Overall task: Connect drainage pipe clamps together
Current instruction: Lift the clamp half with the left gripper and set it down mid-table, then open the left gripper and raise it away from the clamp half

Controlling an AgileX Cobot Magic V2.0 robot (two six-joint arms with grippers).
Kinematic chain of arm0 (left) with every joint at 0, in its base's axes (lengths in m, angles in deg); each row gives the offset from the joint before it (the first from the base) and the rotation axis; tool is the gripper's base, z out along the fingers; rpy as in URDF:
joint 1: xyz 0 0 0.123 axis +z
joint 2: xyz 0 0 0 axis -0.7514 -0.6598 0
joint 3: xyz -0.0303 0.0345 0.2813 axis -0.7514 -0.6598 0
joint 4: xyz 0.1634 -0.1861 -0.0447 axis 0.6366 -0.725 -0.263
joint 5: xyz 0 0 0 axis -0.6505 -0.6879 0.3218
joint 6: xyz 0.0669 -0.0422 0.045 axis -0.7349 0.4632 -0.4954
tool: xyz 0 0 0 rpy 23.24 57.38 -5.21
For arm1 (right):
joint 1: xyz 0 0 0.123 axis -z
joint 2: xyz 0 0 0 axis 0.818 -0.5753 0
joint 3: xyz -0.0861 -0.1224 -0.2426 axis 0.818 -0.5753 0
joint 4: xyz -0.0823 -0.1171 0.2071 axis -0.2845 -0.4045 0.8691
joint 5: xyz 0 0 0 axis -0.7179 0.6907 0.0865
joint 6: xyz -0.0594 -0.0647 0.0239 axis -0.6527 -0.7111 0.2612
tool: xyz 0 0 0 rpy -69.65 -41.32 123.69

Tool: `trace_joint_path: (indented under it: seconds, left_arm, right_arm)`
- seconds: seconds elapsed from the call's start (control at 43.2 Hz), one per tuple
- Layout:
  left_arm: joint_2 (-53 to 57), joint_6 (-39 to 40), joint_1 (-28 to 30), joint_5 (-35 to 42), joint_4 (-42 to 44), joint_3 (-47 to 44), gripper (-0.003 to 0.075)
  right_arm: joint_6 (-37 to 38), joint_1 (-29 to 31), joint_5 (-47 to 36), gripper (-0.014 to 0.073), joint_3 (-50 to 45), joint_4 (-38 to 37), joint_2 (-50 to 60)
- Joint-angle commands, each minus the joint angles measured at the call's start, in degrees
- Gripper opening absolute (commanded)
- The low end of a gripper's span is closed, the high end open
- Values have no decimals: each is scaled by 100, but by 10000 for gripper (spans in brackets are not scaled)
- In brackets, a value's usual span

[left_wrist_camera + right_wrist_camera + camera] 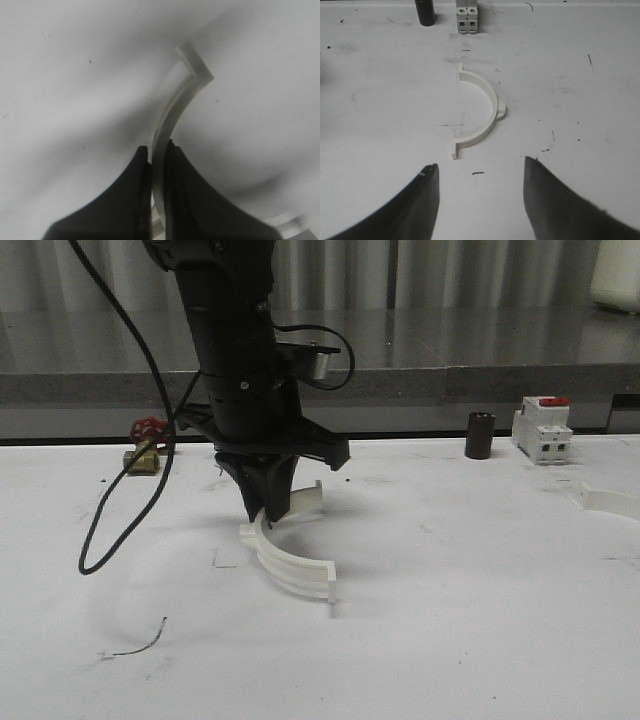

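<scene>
The lower edge of the white drainage pipe clamp is still slightly above the tabletop, so my left gripper should lower it the last bit before opening.
One white drainage pipe clamp [292,562] hangs curved just above the middle of the table. My left gripper [262,514] comes straight down on the middle of its arc. In the left wrist view the left gripper [157,151] is shut on the thin white band [172,112], whose bent end tab [195,64] points away. A second white clamp [610,501] lies at the table's right edge. The right wrist view shows that clamp [482,107] flat on the table, a short way ahead of my open right gripper [481,170], which holds nothing.
A white red-topped switch [543,430] and a black cylinder [480,435] stand at the back right; both show beyond the second clamp as the switch [467,15] and cylinder [425,11]. A brass valve [147,448] sits back left. A black cable [118,525] loops down left.
</scene>
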Motion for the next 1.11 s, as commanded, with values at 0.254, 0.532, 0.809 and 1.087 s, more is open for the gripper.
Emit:
trace_joint_path:
  seconds: [0.254, 0.532, 0.809, 1.087]
  left_arm:
    - [305, 81, 20, -48, -17, 175, 67]
    - [436, 19, 20, -75, -66, 185, 262]
    - [1678, -418, 20, -319, 18, -80, 260]
    - [3756, -418, 20, 23, 309, -1341, 260]
  right_arm:
    - [-29, 26, -342, 415, 180, -60, -38]
    - [-29, 26, -342, 415, 180, -60, -38]
    - [-29, 26, -342, 415, 180, -60, -38]
    - [-29, 26, -342, 415, 180, -60, -38]
